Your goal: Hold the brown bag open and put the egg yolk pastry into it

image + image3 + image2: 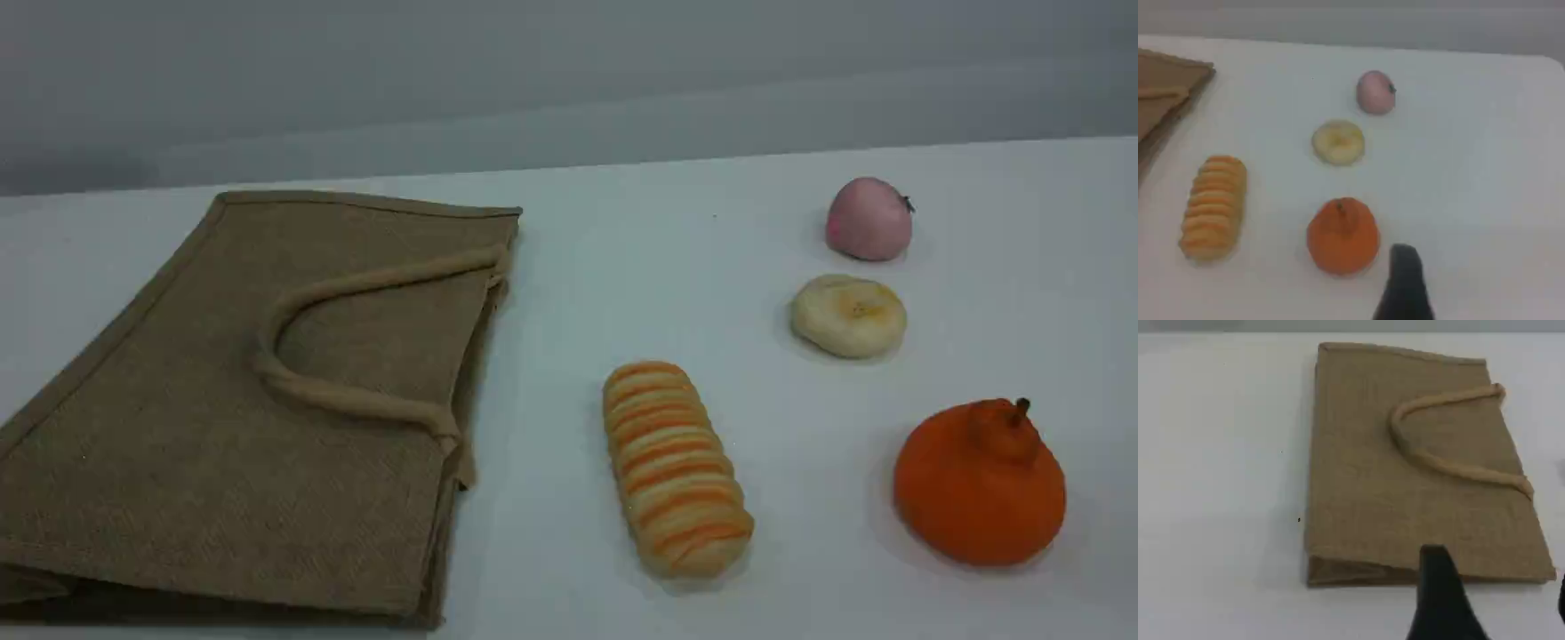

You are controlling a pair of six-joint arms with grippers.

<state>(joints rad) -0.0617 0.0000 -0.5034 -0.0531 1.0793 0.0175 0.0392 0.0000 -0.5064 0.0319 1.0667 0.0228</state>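
Note:
The brown bag [222,418] is flat and closed; my left gripper should next grab its raised loop handle on top.
The brown bag [222,418] lies flat and closed on the left of the white table, its mouth edge facing right and one beige loop handle [356,284] resting on top. The egg yolk pastry [849,316] sits at the right, far from the bag. Neither arm shows in the scene view. In the left wrist view my left gripper [1498,587] hovers open over the bag's [1418,487] near edge, holding nothing. In the right wrist view my right gripper [1478,287] shows one dark fingertip [1405,280], beside an orange fruit and short of the pastry [1338,142], with nothing in it.
A long orange-striped bread roll [676,467] lies between the bag and the pastry. A pink round fruit [869,219] stands just behind the pastry. In front of the pastry stands an orange fruit with a stem [978,484], close to my right fingertip.

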